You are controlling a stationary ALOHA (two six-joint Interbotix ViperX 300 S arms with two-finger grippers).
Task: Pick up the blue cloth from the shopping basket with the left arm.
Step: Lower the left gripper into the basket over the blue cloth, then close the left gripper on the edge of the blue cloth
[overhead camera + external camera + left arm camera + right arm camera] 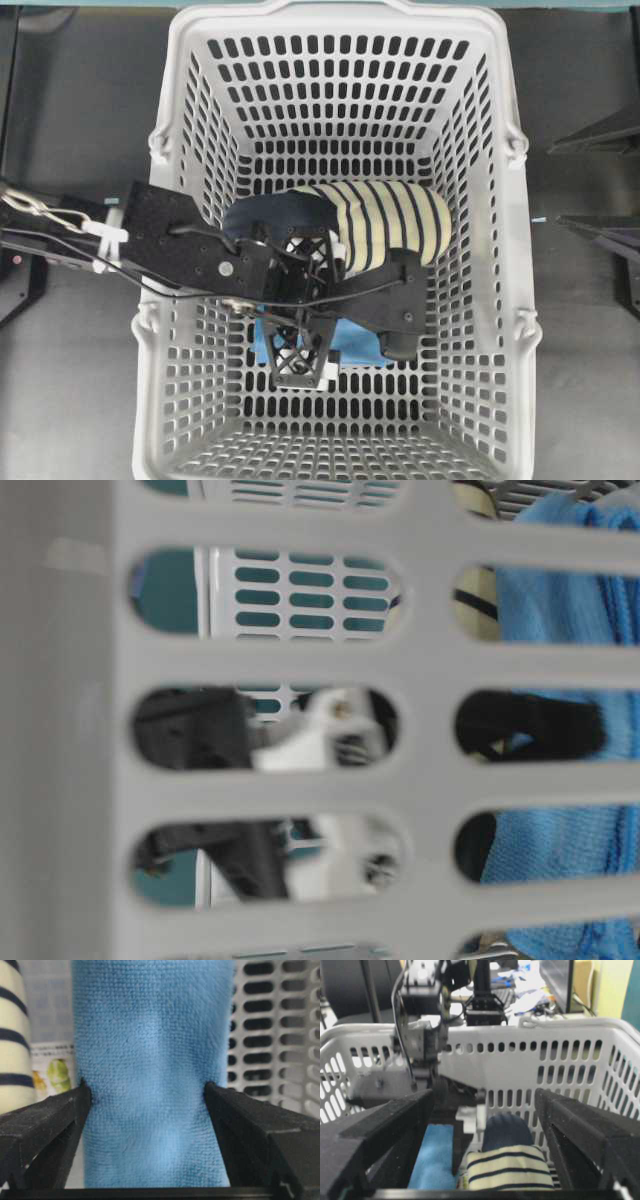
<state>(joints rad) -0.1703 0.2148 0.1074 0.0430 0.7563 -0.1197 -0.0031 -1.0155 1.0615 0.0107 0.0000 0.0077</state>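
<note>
The left gripper takes hold of the folded cloth across its long edges next, to lift the blue cloth [362,350] out of the basket.
The blue cloth [362,350] lies folded on a clear plastic pack in the light grey shopping basket [335,20], beside a navy and cream striped slipper [390,225]. The left arm reaches over the basket's left wall. Its left gripper [350,330] is down over the cloth. In the left wrist view the left gripper [147,1092] is open wide. Its two black fingertips stand at either long edge of the cloth [150,1035] and touch it. The right gripper [485,1105] is open and holds nothing. It looks into the basket [560,1040] from outside.
The slipper [510,1165] lies beside the cloth [435,1160], its heel end under the left arm. A printed label [52,1072] shows on the clear plastic pack between them. Slotted walls [300,660] close in all round. The right gripper's black fingers [600,130] show at the right.
</note>
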